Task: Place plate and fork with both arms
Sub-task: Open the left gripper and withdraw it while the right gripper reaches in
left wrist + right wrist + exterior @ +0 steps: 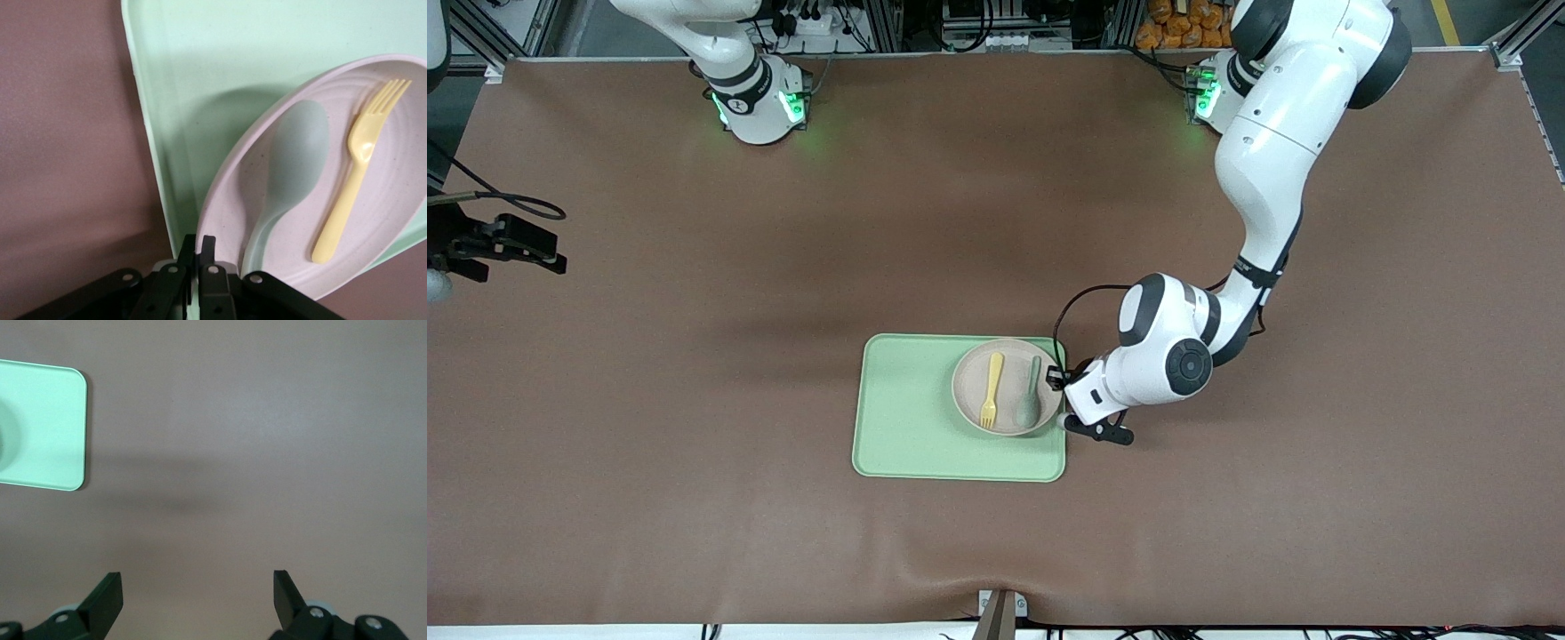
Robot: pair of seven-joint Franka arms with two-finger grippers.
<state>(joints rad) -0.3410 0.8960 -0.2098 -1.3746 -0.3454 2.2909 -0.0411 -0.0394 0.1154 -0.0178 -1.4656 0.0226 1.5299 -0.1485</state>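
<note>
My left gripper opens next, since the cream plate's base [1008, 416] sits inside the rim of the light green tray [907, 409] and the plate would rest there.
The cream plate [971, 396] lies on the light green tray [907, 409], at the tray's end toward the left arm. The pale yellow fork [991, 389] and a grey-green spoon [1031, 400] lie in the plate. My left gripper [1060, 398] is at the plate's rim on the left arm's side. In the left wrist view it [198, 248] is shut on the rim of the plate [400, 173], with the fork [353, 180] and spoon [293, 160] in it. My right gripper [551, 251] waits open and empty over bare table at the right arm's end, also seen in its wrist view [198, 587].
The tray [200, 67] lies near the middle of the brown table mat, nearer the front camera. A corner of the tray [40, 427] shows in the right wrist view. A metal bracket [1000, 613] sits at the table's front edge.
</note>
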